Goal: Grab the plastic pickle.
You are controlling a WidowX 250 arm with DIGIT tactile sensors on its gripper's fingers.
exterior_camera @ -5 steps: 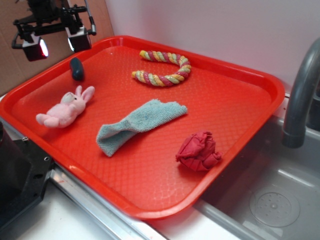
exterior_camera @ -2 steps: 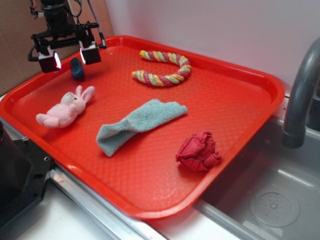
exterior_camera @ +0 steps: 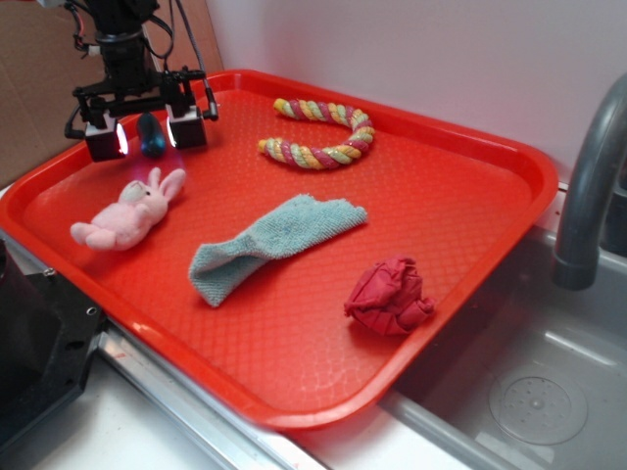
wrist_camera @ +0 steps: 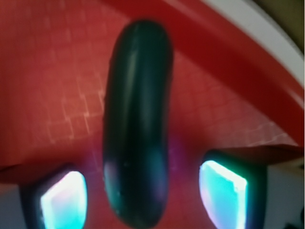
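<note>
The plastic pickle point(exterior_camera: 151, 135) has my fingers beside its near end, so I need to close my gripper now. Closing now would hold it.
The plastic pickle point(exterior_camera: 151, 135) is a small dark teal-green capsule lying on the red tray point(exterior_camera: 411, 196) near its far left corner. My gripper point(exterior_camera: 147, 135) hangs right over it, open, one finger on each side of the pickle. In the wrist view the pickle point(wrist_camera: 137, 119) fills the middle, running lengthwise between my two glowing fingertips point(wrist_camera: 64, 200), with a gap of tray showing on both sides. Neither pad touches it.
A pink plush bunny point(exterior_camera: 127, 211) lies just in front of the gripper. A light teal cloth point(exterior_camera: 269, 240), a striped rope toy point(exterior_camera: 323, 132) and a crumpled red cloth point(exterior_camera: 389, 296) also lie on the tray. The tray rim point(wrist_camera: 248, 62) runs close behind the pickle. A sink faucet point(exterior_camera: 588, 186) stands at the right.
The gripper has come down and slightly right from above the tray's far left corner, and now straddles the pickle. Nothing else has moved.
</note>
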